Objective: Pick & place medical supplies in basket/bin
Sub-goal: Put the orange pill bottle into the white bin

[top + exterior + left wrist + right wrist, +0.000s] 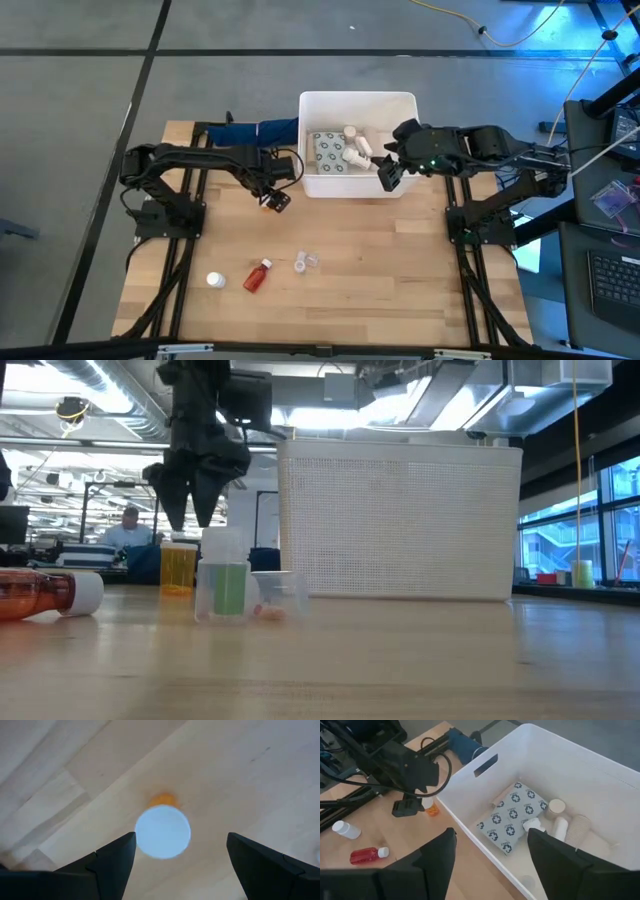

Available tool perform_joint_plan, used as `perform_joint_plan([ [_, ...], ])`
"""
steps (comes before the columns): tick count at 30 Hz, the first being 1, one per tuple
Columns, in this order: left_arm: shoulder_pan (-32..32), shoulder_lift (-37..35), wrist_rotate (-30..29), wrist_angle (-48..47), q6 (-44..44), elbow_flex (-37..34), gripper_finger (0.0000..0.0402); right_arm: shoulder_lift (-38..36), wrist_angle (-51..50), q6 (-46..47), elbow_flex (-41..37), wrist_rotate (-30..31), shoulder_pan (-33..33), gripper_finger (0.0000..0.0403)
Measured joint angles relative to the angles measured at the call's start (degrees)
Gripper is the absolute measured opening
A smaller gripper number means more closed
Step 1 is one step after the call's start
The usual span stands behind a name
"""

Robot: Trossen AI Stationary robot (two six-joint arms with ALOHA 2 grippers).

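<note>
The left gripper should move lower before it closes on the white cap (163, 831) of the orange bottle (164, 799). The fingers are above the cap, so they would miss if they closed now.
An orange pill bottle with a white cap (163, 831) stands upright on the table just left of the white bin's near left corner. My left gripper (181, 840) hangs open right above it, one finger on each side of the cap and clear of it; the low view shows the gripper (195, 495) above the bottle (178, 565). My right gripper (490, 838) is open and empty over the bin's near right corner (390, 176). In the bin lie a grey dotted packet (512, 817) and several white bottles and tubes (560, 822).
On the near part of the table lie a white bottle (214, 280), a red bottle on its side (258, 276) and small clear cups (306, 263). A dark blue cloth bundle (255, 130) lies left of the bin. One person shows in the room beyond.
</note>
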Motion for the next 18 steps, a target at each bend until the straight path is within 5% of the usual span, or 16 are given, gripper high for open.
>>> perform_joint_plan([
  [18, 3.0, 0.1, 2.3, 7.3, 0.6, -9.2, 0.0303, 0.9, 0.0, -0.3, 0.0, 0.1, 0.0, 0.0246],
])
